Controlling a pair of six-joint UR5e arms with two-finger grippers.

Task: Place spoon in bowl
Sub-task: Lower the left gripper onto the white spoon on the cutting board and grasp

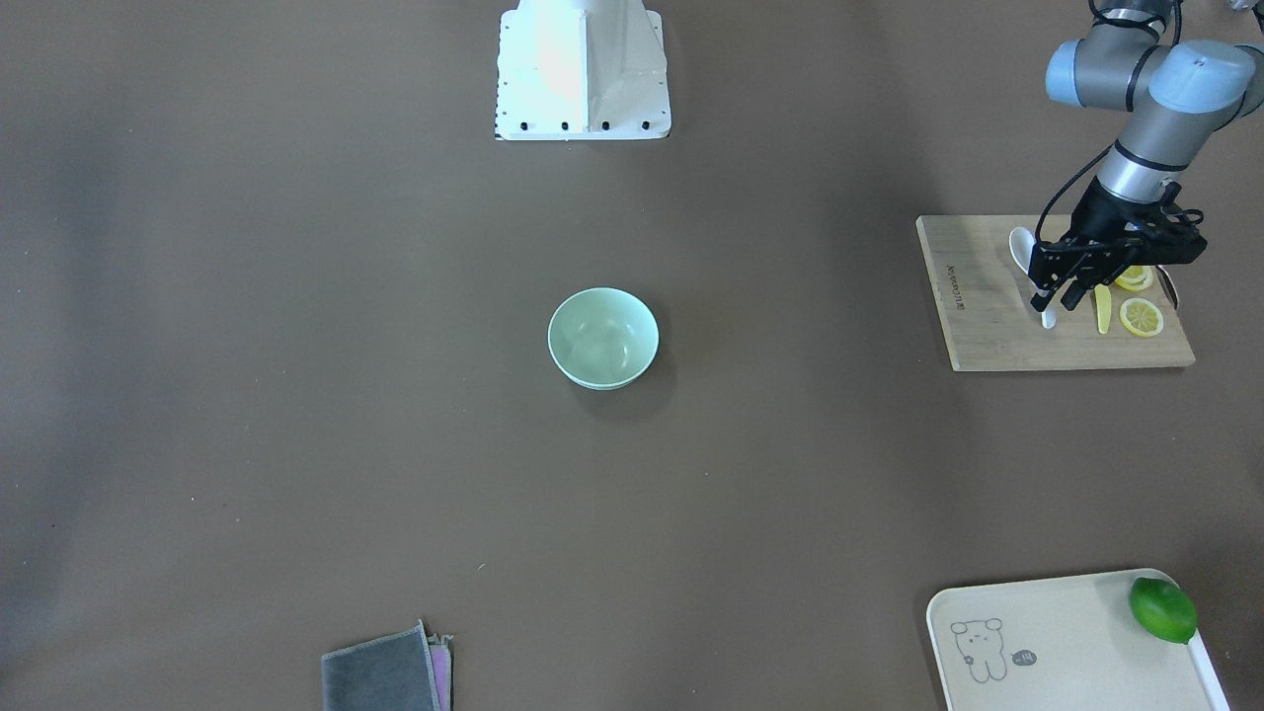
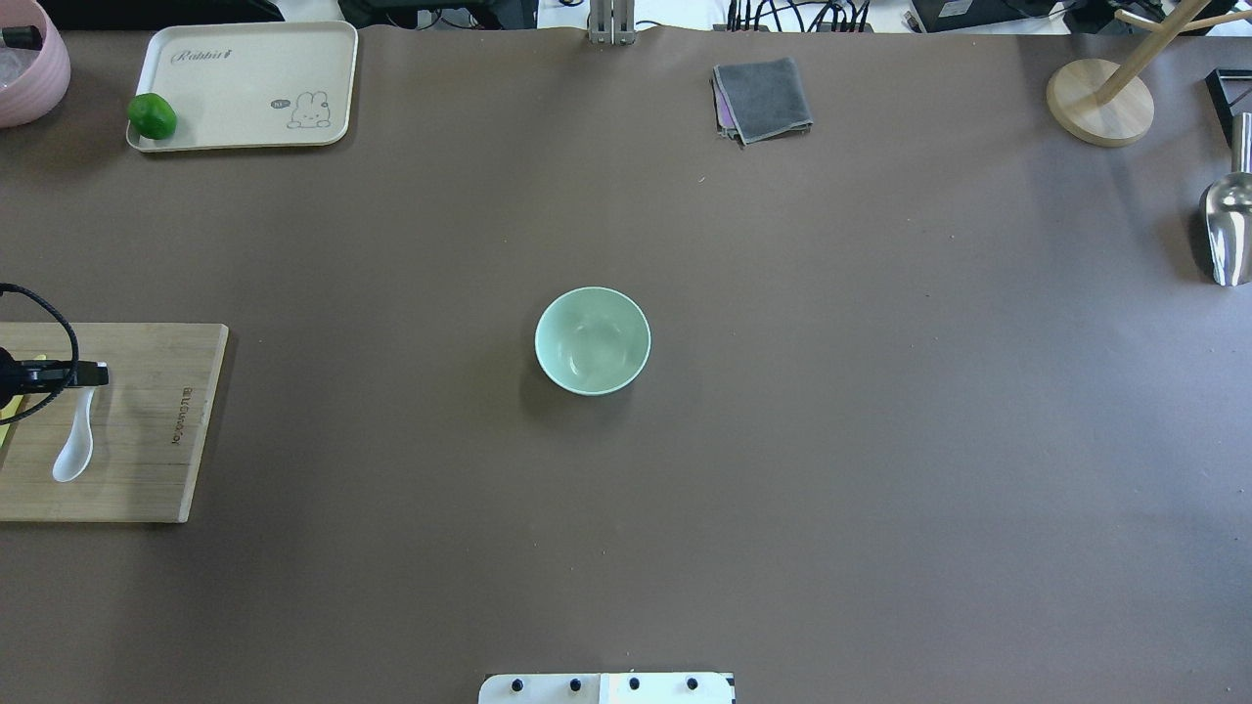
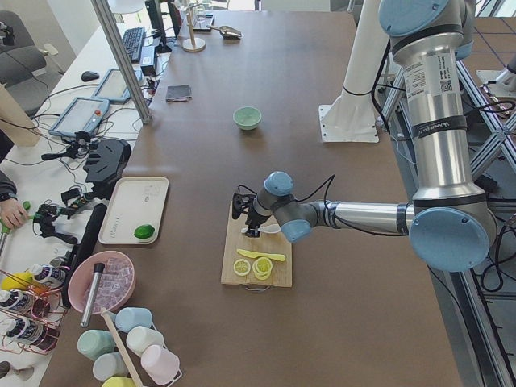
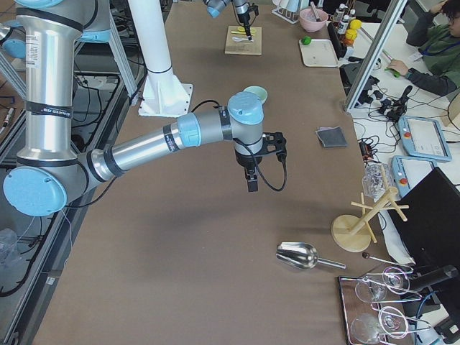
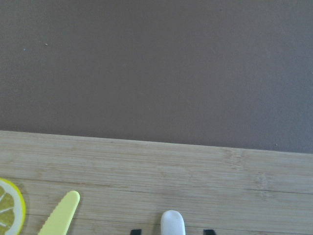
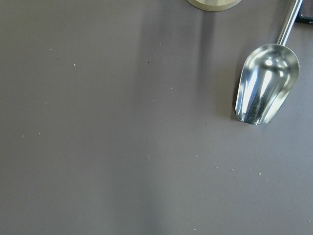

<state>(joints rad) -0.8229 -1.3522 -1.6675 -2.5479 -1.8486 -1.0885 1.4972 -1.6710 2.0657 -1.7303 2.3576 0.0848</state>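
The left gripper picks up the spoon by its slim, straight handle (image 1: 1049,318) next, since the spoon's scoop (image 1: 1021,245) is round and sloping.
The white spoon (image 1: 1021,249) lies on the wooden cutting board (image 1: 987,331) at the table's left end, scoop toward the robot. My left gripper (image 1: 1055,299) is low over its handle end, half open and closing. In the left wrist view the handle tip (image 5: 172,223) sits between the two fingertips (image 5: 135,231) with a gap on each side. The mint-green bowl (image 1: 602,338) stands empty at the table's middle, far from the spoon. My right gripper (image 4: 252,183) shows only in the exterior right view, hovering over bare table; I cannot tell whether it is open or shut.
A yellow knife (image 1: 1102,309) and lemon slices (image 1: 1142,317) lie on the board beside the spoon. A cream tray (image 1: 1047,642) with a lime (image 1: 1162,609) and a grey cloth (image 1: 380,676) lie at the far edge. A metal scoop (image 2: 1228,230) lies at the right end.
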